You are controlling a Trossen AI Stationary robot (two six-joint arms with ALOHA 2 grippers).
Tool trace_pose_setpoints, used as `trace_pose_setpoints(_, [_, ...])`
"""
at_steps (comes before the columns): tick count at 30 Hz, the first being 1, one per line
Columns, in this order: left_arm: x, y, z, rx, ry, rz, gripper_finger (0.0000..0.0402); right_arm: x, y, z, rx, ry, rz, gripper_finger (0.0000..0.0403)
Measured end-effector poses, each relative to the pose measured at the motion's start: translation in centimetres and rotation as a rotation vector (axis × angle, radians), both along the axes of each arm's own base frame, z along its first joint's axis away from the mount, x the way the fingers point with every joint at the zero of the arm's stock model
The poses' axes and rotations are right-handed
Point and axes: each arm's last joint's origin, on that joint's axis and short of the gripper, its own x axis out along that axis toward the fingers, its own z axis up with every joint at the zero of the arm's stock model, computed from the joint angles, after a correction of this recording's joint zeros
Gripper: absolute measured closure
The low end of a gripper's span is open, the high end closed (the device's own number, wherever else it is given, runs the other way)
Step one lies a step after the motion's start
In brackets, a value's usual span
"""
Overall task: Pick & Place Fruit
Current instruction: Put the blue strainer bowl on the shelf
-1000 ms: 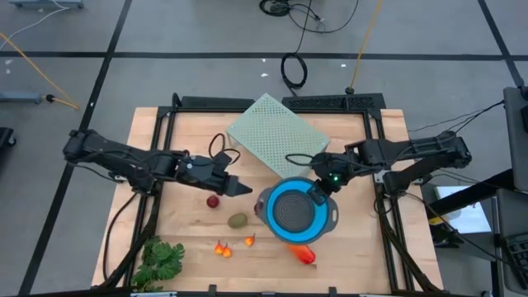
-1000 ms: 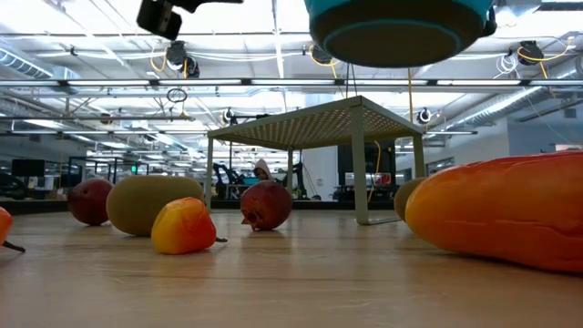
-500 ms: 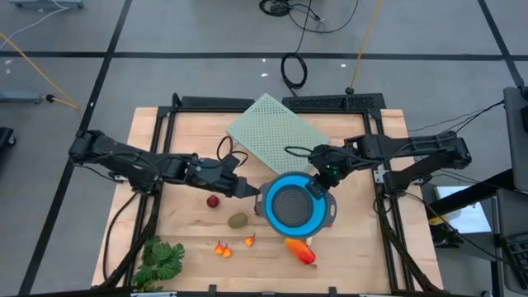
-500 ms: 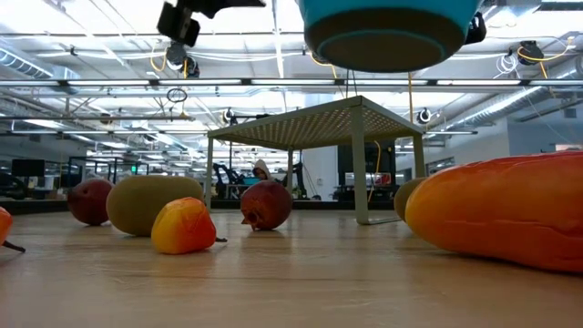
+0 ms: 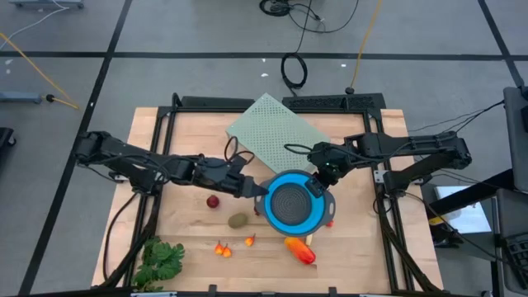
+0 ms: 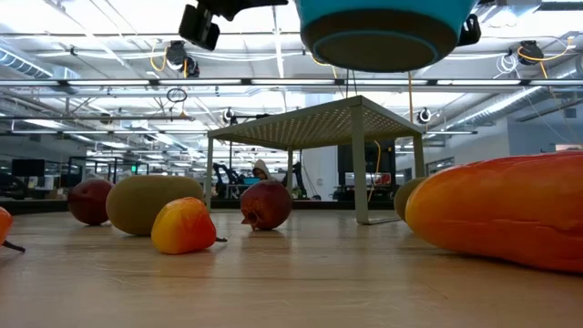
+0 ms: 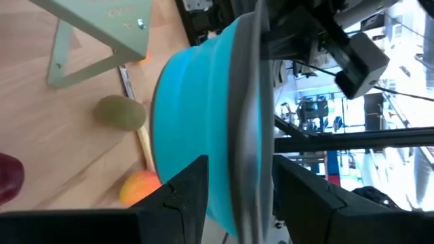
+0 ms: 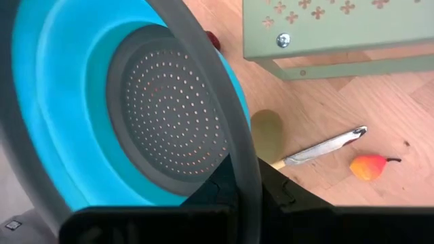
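Note:
The blue colander (image 5: 293, 204) has to go over to the pale green rack (image 5: 274, 132). My left gripper next needs to grab the colander by its grey rim.
A blue colander (image 5: 293, 204) with a grey rim and grey perforated bottom hangs above the table in my right gripper (image 5: 318, 185). My left gripper (image 5: 261, 190) is open at the colander's left side, one finger on either side of the grey rim (image 7: 249, 115). On the table lie a dark red ball (image 5: 213, 200), an olive-brown oval (image 5: 238, 220), three tiny orange-red bits (image 5: 222, 248) and a longer orange-red piece (image 5: 302, 252). The right wrist view shows another olive oval (image 8: 266, 134) and an orange bit (image 8: 369, 167) under the colander. My right gripper pinches the colander's grey rim (image 8: 239, 163) between its two fingers, on the side toward the table's right far corner. The fingers come slanting down from the right. The colander hangs level and lifted clear of the table (image 6: 387, 32).
A pale green perforated rack (image 5: 276, 134) stands on legs at the far middle. A leafy green bunch (image 5: 161, 261) lies at the near left corner. A yellow-handled knife (image 8: 324, 146) lies under the colander.
My left gripper has gone toward the table's right edge until its fingers straddle the colander's rim. My right gripper has carried the colander a little toward the far edge and the left; it stays level and clear of the table.

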Motion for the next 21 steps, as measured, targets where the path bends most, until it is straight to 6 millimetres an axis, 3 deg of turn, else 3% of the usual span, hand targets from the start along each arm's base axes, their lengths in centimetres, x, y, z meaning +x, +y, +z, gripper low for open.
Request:
trace_pose_setpoints(16, [0.34,0.13,-0.34,0.008,0.003,0.017,0.0241,0.26,0.01,0.16,-0.005,-0.034,0.009,0.0399])
trace_pose_setpoints(21, [0.34,0.14,-0.33,0.01,0.001,0.013,0.0278,0.24,0.0,0.14,-0.005,-0.032,0.009,0.0399])
